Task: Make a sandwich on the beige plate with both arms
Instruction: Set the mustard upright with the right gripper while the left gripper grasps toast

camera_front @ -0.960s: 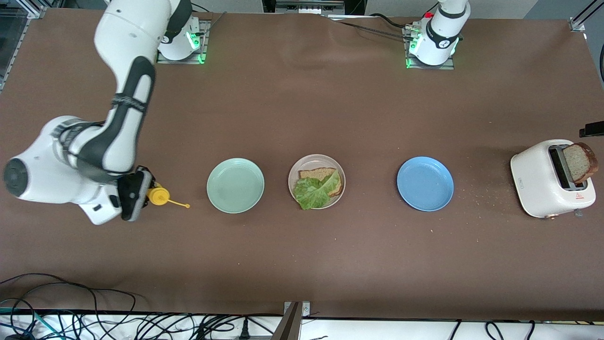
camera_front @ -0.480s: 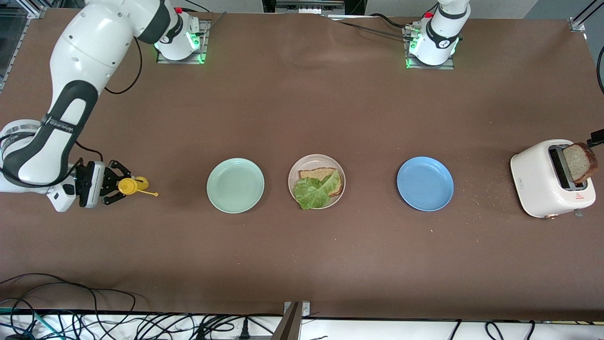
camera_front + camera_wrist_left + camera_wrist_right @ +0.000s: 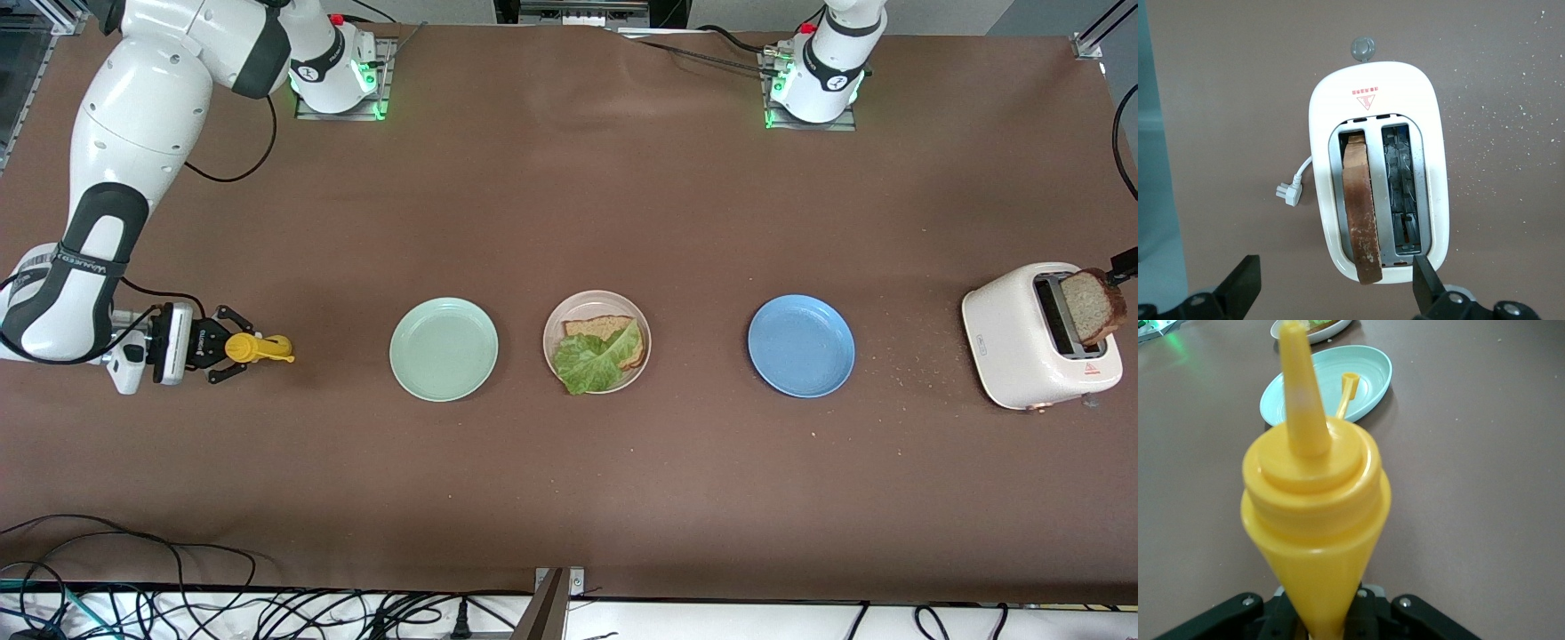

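Note:
It isn't time to close on the bread slice (image 3: pixel 1090 304) yet: the fingers of my left gripper stop short of the slice and would miss it if I closed now, so they need to first move down about 3 cm.
The beige plate (image 3: pixel 556 324) sits mid-table with one brown bread slice (image 3: pixel 597 326) and a green lettuce leaf (image 3: pixel 594 360) on it. A second bread slice (image 3: pixel 1093 307) stands up out of a white toaster (image 3: pixel 1022 342) at the left arm's end; it also shows in the left wrist view (image 3: pixel 1359 207). My left gripper (image 3: pixel 1336 288) hangs open over the toaster (image 3: pixel 1375 100), with the slice below its jaws and apart from them. My right gripper (image 3: pixel 224 348) is shut on a yellow squeeze bottle (image 3: pixel 260 348), held sideways at the right arm's end of the table.
A mint-green plate (image 3: pixel 444 348) lies between the bottle and the beige plate. A blue plate (image 3: pixel 801 346) lies between the beige plate and the toaster. Crumbs lie scattered beside the toaster. The toaster's white plug (image 3: pixel 1290 193) lies loose on the table.
My right arm has swung toward its end of the table, carrying the yellow bottle away from the mint-green plate. The left gripper has stayed over the toaster.

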`<action>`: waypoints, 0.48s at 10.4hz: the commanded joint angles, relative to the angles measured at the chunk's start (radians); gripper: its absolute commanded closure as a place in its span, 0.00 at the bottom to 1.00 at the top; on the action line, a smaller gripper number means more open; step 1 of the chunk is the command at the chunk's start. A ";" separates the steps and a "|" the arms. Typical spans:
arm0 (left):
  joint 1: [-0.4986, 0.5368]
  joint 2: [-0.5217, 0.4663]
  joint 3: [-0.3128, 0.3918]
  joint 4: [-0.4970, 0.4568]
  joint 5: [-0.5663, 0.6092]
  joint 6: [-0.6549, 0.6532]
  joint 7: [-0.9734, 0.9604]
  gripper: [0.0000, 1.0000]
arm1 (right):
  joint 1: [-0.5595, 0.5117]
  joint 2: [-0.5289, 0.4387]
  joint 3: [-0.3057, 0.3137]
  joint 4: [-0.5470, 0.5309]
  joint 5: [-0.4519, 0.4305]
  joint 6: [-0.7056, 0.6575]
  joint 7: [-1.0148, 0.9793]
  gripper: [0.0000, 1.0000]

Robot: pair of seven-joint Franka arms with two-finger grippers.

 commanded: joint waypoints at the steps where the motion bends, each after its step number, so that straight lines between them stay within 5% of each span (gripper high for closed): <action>1: 0.015 -0.029 -0.010 -0.035 -0.064 0.029 0.003 0.00 | -0.026 0.008 0.033 -0.002 0.040 -0.001 -0.075 1.00; 5: 0.038 0.020 -0.010 -0.035 -0.066 0.104 -0.001 0.00 | -0.051 0.014 0.063 -0.002 0.042 0.014 -0.112 1.00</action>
